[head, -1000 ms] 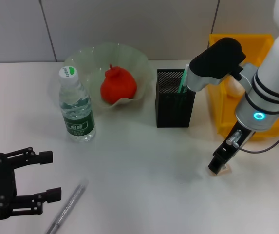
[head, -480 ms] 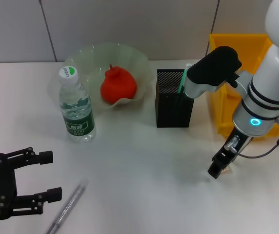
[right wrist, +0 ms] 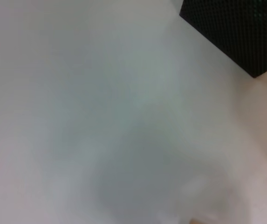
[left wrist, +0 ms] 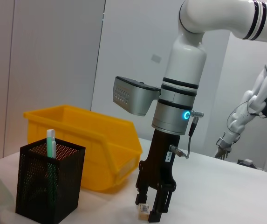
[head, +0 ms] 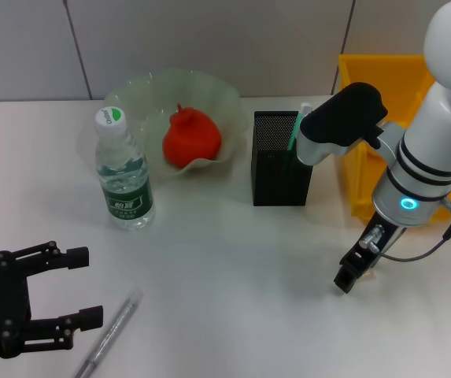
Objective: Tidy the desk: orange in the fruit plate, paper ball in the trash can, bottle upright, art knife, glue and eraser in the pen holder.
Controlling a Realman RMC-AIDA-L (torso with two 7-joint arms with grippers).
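Observation:
My right gripper closes now, as its fingers reach down beside the pale eraser on the tabletop. Closing now would catch the eraser.
My right gripper points down at the table, right of and nearer than the black mesh pen holder. In the left wrist view that right gripper stands open with the small pale eraser between its fingertips, on the table. A green glue stick stands in the holder. The orange lies in the fruit plate. The bottle stands upright. The silver art knife lies at the near left, just beside my open, empty left gripper. The paper ball is hidden.
The yellow trash can stands at the back right, partly behind my right arm. White table surface lies between the bottle, the pen holder and both grippers. The right wrist view shows only table and a corner of the pen holder.
My right gripper has shifted slightly left and lower, over the eraser. The left gripper has barely moved.

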